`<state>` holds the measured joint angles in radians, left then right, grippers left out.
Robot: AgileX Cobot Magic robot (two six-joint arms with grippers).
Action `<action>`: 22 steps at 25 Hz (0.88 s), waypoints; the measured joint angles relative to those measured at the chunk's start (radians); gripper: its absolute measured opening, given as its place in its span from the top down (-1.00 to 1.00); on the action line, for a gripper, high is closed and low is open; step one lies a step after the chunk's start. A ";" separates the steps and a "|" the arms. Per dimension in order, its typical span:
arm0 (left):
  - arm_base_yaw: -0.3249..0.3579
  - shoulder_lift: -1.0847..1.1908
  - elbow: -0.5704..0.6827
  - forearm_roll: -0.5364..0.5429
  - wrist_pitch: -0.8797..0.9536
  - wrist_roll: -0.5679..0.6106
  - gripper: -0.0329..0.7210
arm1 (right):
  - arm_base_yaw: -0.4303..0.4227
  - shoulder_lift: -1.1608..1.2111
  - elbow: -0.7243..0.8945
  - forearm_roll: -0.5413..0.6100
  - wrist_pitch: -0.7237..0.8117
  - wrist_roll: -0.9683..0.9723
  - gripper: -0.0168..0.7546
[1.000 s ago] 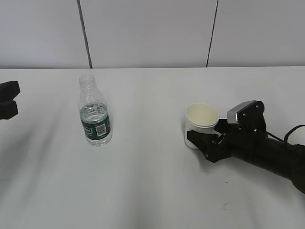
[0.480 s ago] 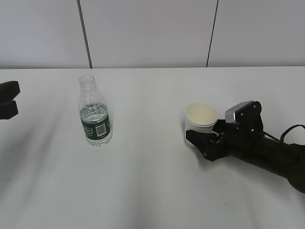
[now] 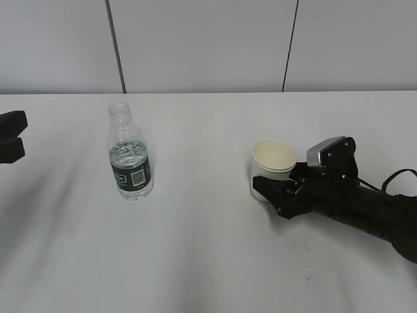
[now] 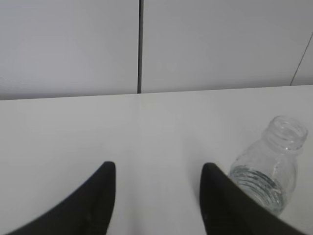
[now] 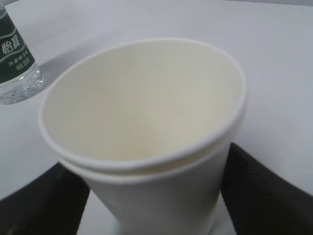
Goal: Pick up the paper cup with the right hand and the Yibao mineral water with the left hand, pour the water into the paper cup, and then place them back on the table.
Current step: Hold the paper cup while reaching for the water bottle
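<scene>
The paper cup's open rim (image 3: pixel 274 141) stays free to receive the water when the robot's right gripper next grabs the paper cup by its side, as it should to pick the cup up.
The paper cup (image 3: pixel 274 158) stands upright and empty on the table (image 3: pixel 208 254), right of centre. My right gripper (image 3: pixel 267 183) lies low around it, open. Its dark fingers (image 5: pixel 266 198) flank the cup (image 5: pixel 146 112) on both sides, close to its wall. The Yibao mineral water (image 3: pixel 130 158) stands capless at the left, with water (image 3: pixel 137 190) in its lower part. My left gripper (image 3: pixel 15 135) hovers at the far left edge, open and empty. In the left wrist view the bottle (image 4: pixel 268 171) stands beyond and to the right of the left gripper (image 4: pixel 157 169).
A grey panelled wall (image 3: pixel 208 45) with dark seams rises behind the table's far edge. The bottle's base and green label (image 5: pixel 14 61) show at the left of the right wrist view. A small dark scuff (image 3: pixel 308 279) marks the table near the front right.
My right arm has slid a little further left around the cup, and its fingers have drawn slightly closer to it. The left gripper and the bottle have not moved.
</scene>
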<state>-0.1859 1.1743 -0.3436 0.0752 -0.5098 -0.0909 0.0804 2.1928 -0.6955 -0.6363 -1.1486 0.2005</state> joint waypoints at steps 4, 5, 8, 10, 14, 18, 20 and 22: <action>0.000 0.000 0.000 0.000 0.000 0.000 -0.03 | 0.000 0.002 -0.001 -0.011 -0.002 0.002 -0.55; 0.000 0.000 0.000 0.000 0.000 0.000 -0.03 | 0.000 0.002 -0.001 -0.013 -0.002 0.002 -0.53; 0.000 0.000 0.000 0.000 0.000 0.000 -0.03 | 0.000 0.002 -0.001 -0.014 -0.002 0.002 -0.49; 0.000 0.000 0.000 0.000 0.000 0.000 -0.03 | 0.000 0.002 -0.001 -0.014 -0.002 0.002 -0.48; 0.000 0.000 0.000 0.000 0.008 0.000 -0.03 | 0.000 0.002 -0.002 -0.015 -0.002 0.002 -0.48; 0.000 0.000 0.000 0.000 0.034 -0.023 -0.03 | 0.000 0.002 -0.004 -0.018 -0.002 0.002 -0.48; 0.000 0.000 0.000 0.000 0.035 -0.037 -0.03 | 0.000 0.002 -0.004 -0.018 -0.002 0.002 -0.48; 0.000 0.000 0.000 0.000 0.035 -0.042 -0.03 | 0.000 0.003 -0.004 -0.018 -0.002 0.002 -0.47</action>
<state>-0.1859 1.1743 -0.3436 0.0752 -0.4745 -0.1328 0.0804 2.1958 -0.6992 -0.6538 -1.1502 0.2028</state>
